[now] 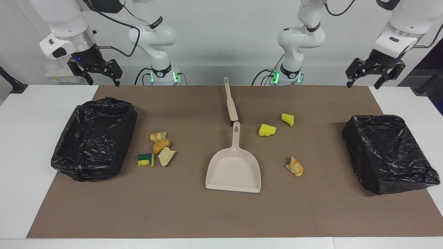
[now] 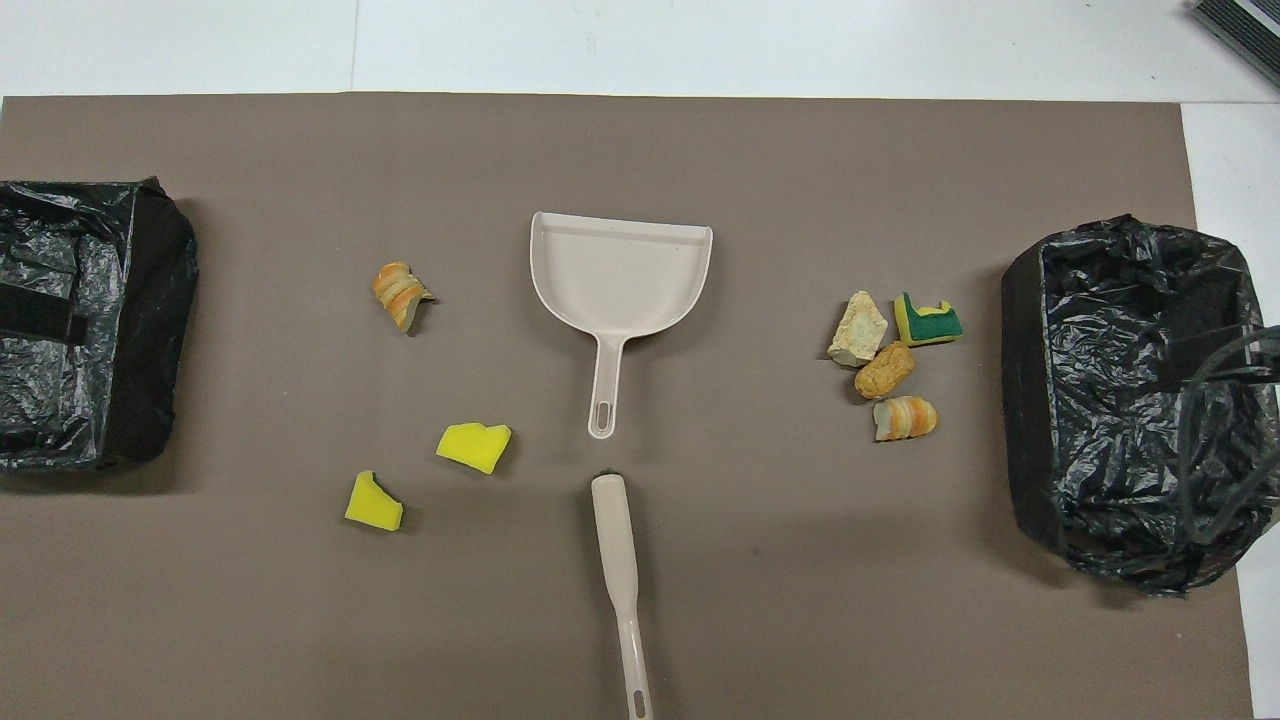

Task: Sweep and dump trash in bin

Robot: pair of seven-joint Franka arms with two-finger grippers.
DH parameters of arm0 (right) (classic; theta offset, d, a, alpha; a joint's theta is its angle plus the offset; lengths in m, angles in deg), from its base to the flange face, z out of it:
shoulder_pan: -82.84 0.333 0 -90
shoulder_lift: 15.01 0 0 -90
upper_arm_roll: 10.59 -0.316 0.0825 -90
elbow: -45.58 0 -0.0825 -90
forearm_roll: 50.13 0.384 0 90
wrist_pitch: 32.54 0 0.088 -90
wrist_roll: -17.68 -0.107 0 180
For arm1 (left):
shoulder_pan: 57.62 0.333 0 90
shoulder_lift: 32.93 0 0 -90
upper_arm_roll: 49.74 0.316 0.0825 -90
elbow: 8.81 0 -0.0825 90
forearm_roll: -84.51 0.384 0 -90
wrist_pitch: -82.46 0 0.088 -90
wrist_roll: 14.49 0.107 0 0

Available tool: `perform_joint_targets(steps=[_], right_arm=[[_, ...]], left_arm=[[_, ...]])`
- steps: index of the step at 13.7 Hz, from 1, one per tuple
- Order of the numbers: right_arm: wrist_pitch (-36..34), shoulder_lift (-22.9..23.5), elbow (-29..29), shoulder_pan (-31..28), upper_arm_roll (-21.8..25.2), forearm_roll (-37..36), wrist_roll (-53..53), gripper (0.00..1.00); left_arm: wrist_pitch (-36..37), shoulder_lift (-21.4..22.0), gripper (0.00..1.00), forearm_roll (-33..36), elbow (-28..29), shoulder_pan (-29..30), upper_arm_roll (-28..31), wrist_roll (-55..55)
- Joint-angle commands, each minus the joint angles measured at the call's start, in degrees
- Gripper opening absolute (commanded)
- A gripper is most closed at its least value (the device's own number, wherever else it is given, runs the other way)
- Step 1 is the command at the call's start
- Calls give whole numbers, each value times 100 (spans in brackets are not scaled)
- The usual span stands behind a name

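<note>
My right gripper grips the dustpan by its narrow handle (image 2: 606,386) next, since the dustpan's broad tray spreads too wide for the gripper's fingers.
The trash lies in two groups on the brown mat. Near the right arm's end, a green-and-yellow sponge (image 1: 145,159) and three bread-like pieces (image 1: 161,146) cluster beside one black-lined bin (image 1: 86,166). Toward the left arm's end lie two yellow sponge chunks (image 1: 267,130) and a striped bread piece (image 1: 295,166), well short of the second bin (image 1: 398,176). A beige dustpan (image 1: 233,171) lies mid-table with nothing in it, its handle toward the robots. The brush (image 1: 230,100) lies just past that handle, nearer to the robots. My right gripper (image 1: 104,81) and left gripper (image 1: 367,82) hang open high above the table, one toward each end, holding nothing.
White tabletop borders the mat (image 2: 700,620) on all sides but the robots' side. From overhead, a cable (image 2: 1225,400) loops over the bin at the right arm's end. Wide bare mat lies on the side of the dustpan's mouth away from the robots.
</note>
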Motion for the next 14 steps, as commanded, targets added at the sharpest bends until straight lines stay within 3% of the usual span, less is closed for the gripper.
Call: perform_joint_targets(steps=[1, 11, 14], right_arm=[[134, -148, -180, -58, -17, 20, 152, 100], [135, -139, -180, -49, -25, 20, 144, 100], [126, -139, -198, -40, -25, 20, 126, 100]], left_arm=[[113, 47, 100, 10, 32, 29, -14, 56], [43, 82, 100, -43, 76, -41, -84, -14], [7, 231, 100, -52, 417, -286, -111, -58]])
